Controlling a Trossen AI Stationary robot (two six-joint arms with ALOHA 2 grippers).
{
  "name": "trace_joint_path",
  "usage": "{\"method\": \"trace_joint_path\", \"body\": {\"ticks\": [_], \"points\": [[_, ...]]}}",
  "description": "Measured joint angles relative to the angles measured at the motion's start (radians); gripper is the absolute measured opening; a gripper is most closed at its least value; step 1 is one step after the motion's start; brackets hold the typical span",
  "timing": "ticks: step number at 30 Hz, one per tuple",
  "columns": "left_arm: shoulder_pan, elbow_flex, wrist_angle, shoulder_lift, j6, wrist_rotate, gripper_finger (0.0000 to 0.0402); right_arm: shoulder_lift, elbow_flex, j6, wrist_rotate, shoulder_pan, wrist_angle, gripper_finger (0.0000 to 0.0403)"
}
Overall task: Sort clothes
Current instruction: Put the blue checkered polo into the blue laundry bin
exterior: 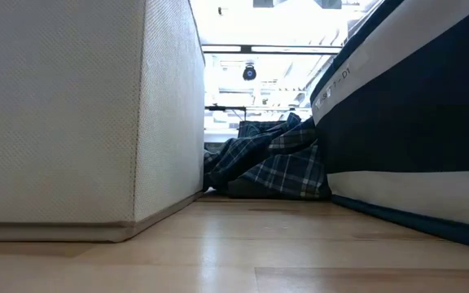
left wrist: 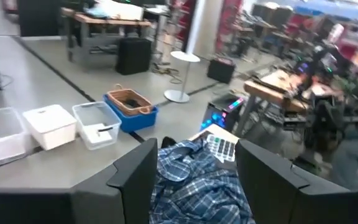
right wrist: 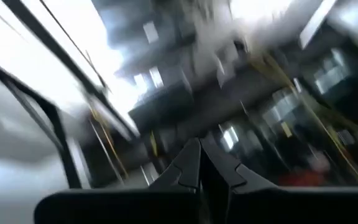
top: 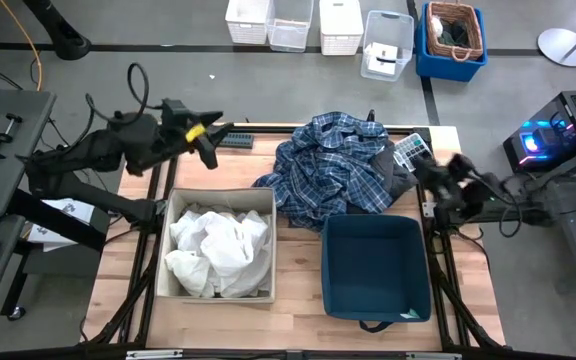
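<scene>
Next, my right gripper grabs the plaid shirt by a crumpled fold of its cloth (top: 352, 168), to sort the shirt into the navy bin.
A blue-and-white plaid shirt (top: 336, 165) lies crumpled on the table's far middle, also seen in the low view (exterior: 275, 167) and the left wrist view (left wrist: 188, 186). A dark grey garment (top: 400, 180) shows under its right edge. White garments (top: 218, 245) fill the beige bin (top: 168, 215). The navy bin (top: 328, 270) stands to its right. My left gripper (top: 210, 138) is open and empty, raised over the far left of the table (left wrist: 196, 149). My right gripper (top: 436, 172) is shut and empty at the shirt's right, pointing up (right wrist: 201, 158).
A small keyboard-like device (top: 408, 150) lies by the shirt at the far right. White tubs (top: 293, 22) and a blue crate with a basket (top: 453, 35) stand on the floor beyond the far edge. Bare wood shows at the near edge (exterior: 243, 252).
</scene>
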Motion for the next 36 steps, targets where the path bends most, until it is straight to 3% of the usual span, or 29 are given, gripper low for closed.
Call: {"method": "trace_joint_path", "body": {"ticks": [6,9,11,14,17,21,23,27,36], "points": [[0.182,-0.010,-0.109,-0.001,0.076,0.284,0.0205,0.456,0.296,-0.134,0.051,0.000,-0.200,0.0000],[0.251,-0.108,-0.116,-0.023,0.071,0.363,0.0205,0.644,0.457,-0.203,0.146,-0.014,-0.371,0.0000],[0.280,-0.225,-0.049,-0.053,0.061,0.438,0.0205,0.744,0.589,-0.157,0.162,-0.050,-0.565,0.0000],[0.300,-0.425,0.138,-0.106,-0.005,0.531,0.0205,0.893,0.807,-0.075,0.060,-0.131,-0.949,0.0002],[0.321,-0.561,0.332,-0.153,-0.024,0.585,0.0205,1.052,1.013,-0.118,-0.034,-0.202,-1.288,0.0010],[0.356,-0.603,0.414,-0.196,-0.025,0.630,0.0205,1.222,1.232,-0.071,-0.050,-0.269,-1.635,0.0013],[0.368,-0.603,0.411,-0.209,-0.023,0.660,0.0205,1.296,1.301,-0.092,-0.141,-0.300,-1.761,0.0023],[0.386,-0.603,0.413,-0.238,0.000,0.692,0.0205,1.404,1.379,-0.132,-0.263,-0.335,-1.925,0.0083],[0.391,-0.603,0.411,-0.249,-0.056,0.692,0.0205,1.544,1.387,-0.206,-0.244,-0.372,-1.968,0.0295]]}}
